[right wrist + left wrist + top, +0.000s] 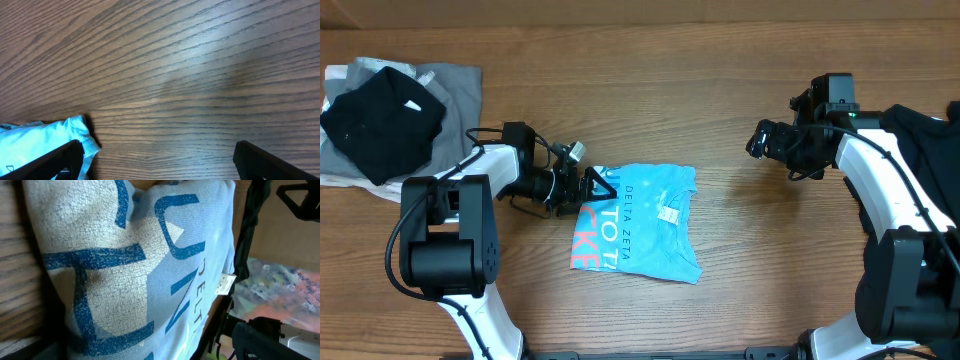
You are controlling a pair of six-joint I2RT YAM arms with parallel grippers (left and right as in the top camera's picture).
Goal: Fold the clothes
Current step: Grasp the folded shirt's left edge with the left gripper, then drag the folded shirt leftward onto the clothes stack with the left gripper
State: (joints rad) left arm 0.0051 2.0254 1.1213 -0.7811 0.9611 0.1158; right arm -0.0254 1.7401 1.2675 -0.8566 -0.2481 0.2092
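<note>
My left gripper grabs the folded T-shirt by its lettered edge facing the pile next, to lay the T-shirt folded on the pile.
A light blue T-shirt (650,225) with dark blue and pink lettering lies folded into a rough rectangle at the table's middle, a small white tag on top. My left gripper (600,187) rests at its left edge with the fingers spread and the cloth between them. The shirt fills the left wrist view (150,255), where the fingers show at the bottom. My right gripper (760,140) is open and empty over bare wood to the right of the shirt. In the right wrist view the gripper (157,160) has a corner of the shirt (40,135) at its left finger.
A pile of clothes lies at the back left: a black garment (380,120) on a grey one (460,85). Another dark garment (932,135) lies at the right edge by the right arm. The table is brown wood (650,80).
</note>
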